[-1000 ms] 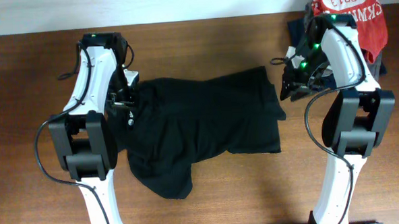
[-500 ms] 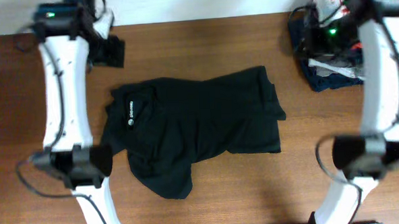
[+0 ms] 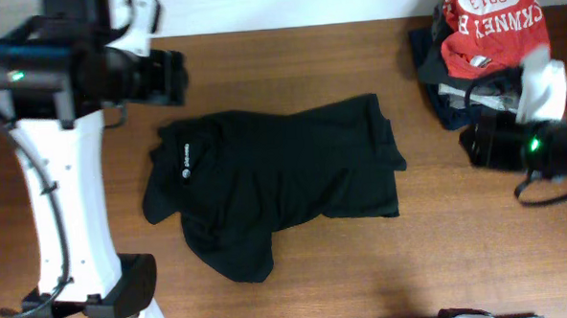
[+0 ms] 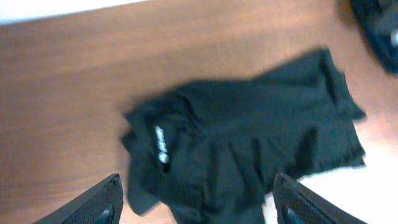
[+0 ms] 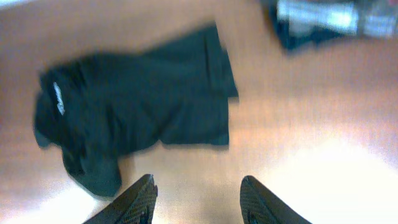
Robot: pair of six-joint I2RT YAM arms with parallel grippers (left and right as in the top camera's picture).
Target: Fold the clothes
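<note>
The black shirt is to be folded toward its far side, so the left gripper next needs to take hold of it by its near edge [image 3: 227, 273] toward the shirt's logo end [image 3: 185, 161].
The black shirt [image 3: 275, 183] lies crumpled and loosely spread on the middle of the wooden table, with its small white logo [image 3: 184, 167] near its left end. It also shows in the left wrist view [image 4: 249, 137] and the right wrist view [image 5: 137, 115]. My left gripper [image 4: 199, 202] is open and empty, raised high above the table's back left [image 3: 155, 76]. My right gripper [image 5: 198, 199] is open and empty, raised high at the right side [image 3: 494, 140]. Neither touches the shirt.
A red shirt printed "2013" [image 3: 493, 25] lies on a pile of grey and navy folded garments [image 3: 453, 99] at the back right corner. A white wall edge [image 3: 286, 5] runs along the far side of the table.
Both arms have lifted off and away from the shirt's ends and swung high and outward. The right arm uncovered the red shirt. The black shirt has lain still for the last half second.
</note>
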